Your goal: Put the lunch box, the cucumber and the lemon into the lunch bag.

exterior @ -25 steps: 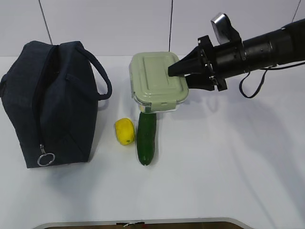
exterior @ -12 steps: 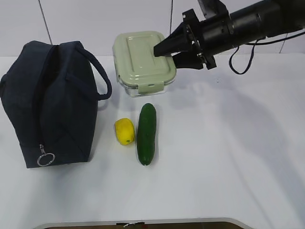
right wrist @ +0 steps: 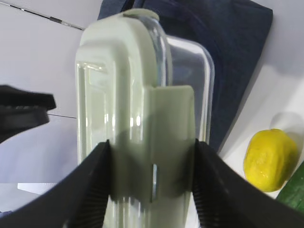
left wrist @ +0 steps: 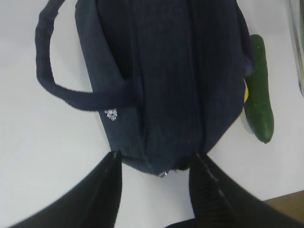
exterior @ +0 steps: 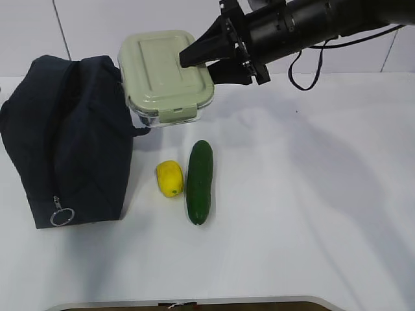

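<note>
The lunch bag's soft cloth (exterior: 71,116) sags around its opening, but the top edge (exterior: 53,59) stands up, so the left gripper needs to pinch the lunch bag there next.
My right gripper (exterior: 198,70) is shut on the lunch box (exterior: 165,74), a clear container with a pale green lid. It hangs in the air, its left edge over the top right of the dark navy lunch bag (exterior: 65,142). In the right wrist view the fingers clamp the box (right wrist: 137,118) across lid and base. The lemon (exterior: 170,178) and the cucumber (exterior: 200,181) lie side by side on the table, right of the bag. My left gripper (left wrist: 156,156) is open, looking down at the bag (left wrist: 166,71) from its near end; it does not show in the exterior view.
The bag's silver ring pull (exterior: 63,216) hangs at its near lower end, and a loop handle (left wrist: 52,80) sticks out to one side. The white table (exterior: 311,214) stretches to the right of the cucumber. Its front edge (exterior: 194,302) is close to the camera.
My right gripper has carried the lunch box a little higher and to the left, from behind the cucumber to the bag's top edge. Lemon, cucumber and bag have not moved.
</note>
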You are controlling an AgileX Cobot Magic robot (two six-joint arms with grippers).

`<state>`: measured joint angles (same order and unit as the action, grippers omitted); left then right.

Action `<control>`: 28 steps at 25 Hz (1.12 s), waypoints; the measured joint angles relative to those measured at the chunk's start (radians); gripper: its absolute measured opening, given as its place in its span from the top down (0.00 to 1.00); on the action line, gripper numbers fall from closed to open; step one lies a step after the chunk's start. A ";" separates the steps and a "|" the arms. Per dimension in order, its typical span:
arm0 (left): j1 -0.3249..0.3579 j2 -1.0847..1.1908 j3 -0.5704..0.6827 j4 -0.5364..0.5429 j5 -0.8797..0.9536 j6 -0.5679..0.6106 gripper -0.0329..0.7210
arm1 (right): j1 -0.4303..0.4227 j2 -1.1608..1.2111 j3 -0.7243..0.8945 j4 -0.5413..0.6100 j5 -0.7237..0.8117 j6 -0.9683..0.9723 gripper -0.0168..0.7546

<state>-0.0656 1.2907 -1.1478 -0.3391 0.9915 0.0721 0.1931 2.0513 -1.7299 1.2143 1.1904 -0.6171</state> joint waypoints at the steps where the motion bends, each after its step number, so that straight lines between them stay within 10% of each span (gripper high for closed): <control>1: 0.000 0.028 -0.027 -0.002 0.000 0.002 0.50 | 0.002 0.000 -0.005 -0.002 0.000 0.004 0.48; 16: 0.000 0.323 -0.199 -0.053 -0.006 0.051 0.52 | 0.029 0.000 -0.005 0.021 0.002 0.010 0.48; 23: 0.000 0.346 -0.205 -0.101 -0.001 0.132 0.94 | 0.031 0.000 -0.005 0.060 0.002 0.010 0.48; 28: 0.000 0.328 -0.205 -0.206 0.007 0.207 0.96 | 0.031 0.000 -0.005 0.102 0.002 0.010 0.48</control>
<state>-0.0656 1.6187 -1.3525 -0.5455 0.9980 0.2788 0.2238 2.0513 -1.7349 1.3165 1.1928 -0.6067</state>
